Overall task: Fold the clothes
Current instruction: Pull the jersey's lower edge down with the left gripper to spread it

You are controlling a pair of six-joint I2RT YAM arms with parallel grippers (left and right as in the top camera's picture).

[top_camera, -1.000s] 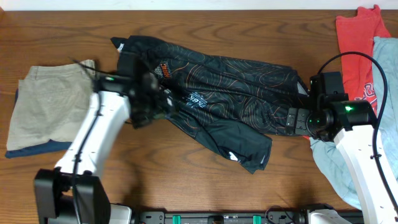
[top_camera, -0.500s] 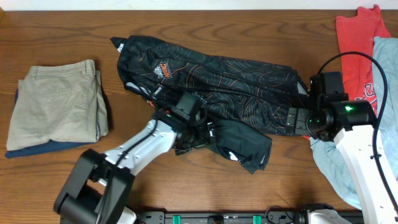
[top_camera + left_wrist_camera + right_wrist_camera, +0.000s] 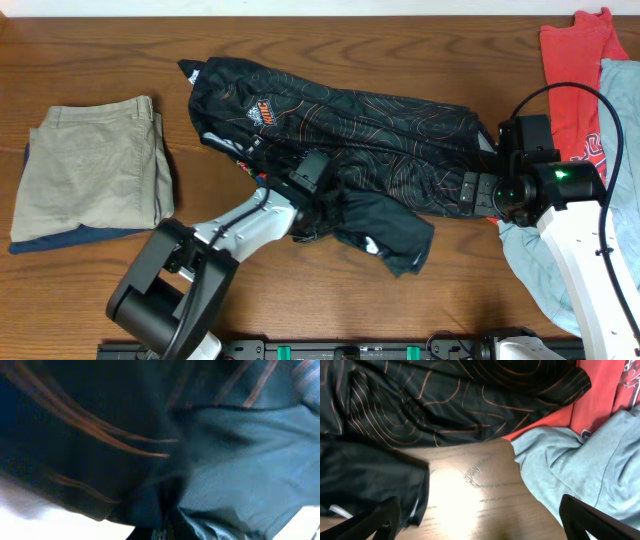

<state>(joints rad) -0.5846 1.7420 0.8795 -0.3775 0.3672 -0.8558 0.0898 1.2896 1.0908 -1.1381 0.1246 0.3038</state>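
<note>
The right gripper grabs the jersey's front edge at the end near the red shirt next, away from my left gripper, to spread the jersey.
The clothes, a black jersey with thin orange contour lines, lie crumpled across the middle of the table. Its lower flap points toward the front edge. My left gripper is down in the jersey's front fold. In the left wrist view dark cloth fills the frame and bunches into the left gripper, which is shut on it. My right gripper is at the jersey's right end. It stands open over bare wood, with the jersey just beyond its fingers.
Folded tan trousers rest on a navy garment at the left. A red shirt and a pale grey-blue garment are piled at the right edge, close to the right arm. The grey cloth lies beside the right finger.
My left arm swung from the jersey's left side down to its front fold and its jaws shut on the cloth. The lower flap shifted slightly. The right arm has stayed still.
</note>
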